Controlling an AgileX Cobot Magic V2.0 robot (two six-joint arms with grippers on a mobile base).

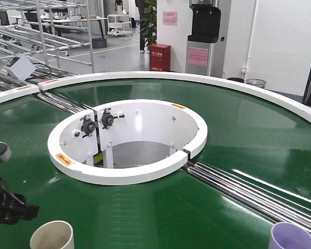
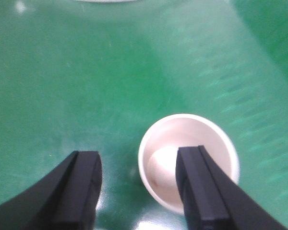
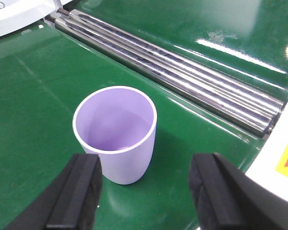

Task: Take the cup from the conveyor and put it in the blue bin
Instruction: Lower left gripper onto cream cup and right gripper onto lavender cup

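Note:
The robot's right gripper next needs to grab the purple cup by its rim and side (image 3: 120, 151), so that it can put the cup in the blue bin.
The conveyor (image 1: 238, 124) is a dark green belt around a white ring opening (image 1: 127, 174). A cream cup (image 1: 52, 236) stands upright on it at the near left, and shows from above in the left wrist view (image 2: 187, 132). My left gripper (image 2: 141, 191) is open above it; its right finger (image 2: 201, 187) hangs over the cup's mouth and its left finger over bare belt. A purple cup (image 1: 292, 236) stands upright at the near right. My right gripper (image 3: 146, 196) is open and empty just short of the purple cup (image 3: 116, 139). The blue bin is out of view.
Steel rollers (image 3: 182, 72) cross the belt just behind the purple cup, also seen in the front view (image 1: 249, 192). The conveyor's white outer rim (image 3: 283, 153) is close to my right finger. My left arm (image 1: 5, 207) is at the near left edge.

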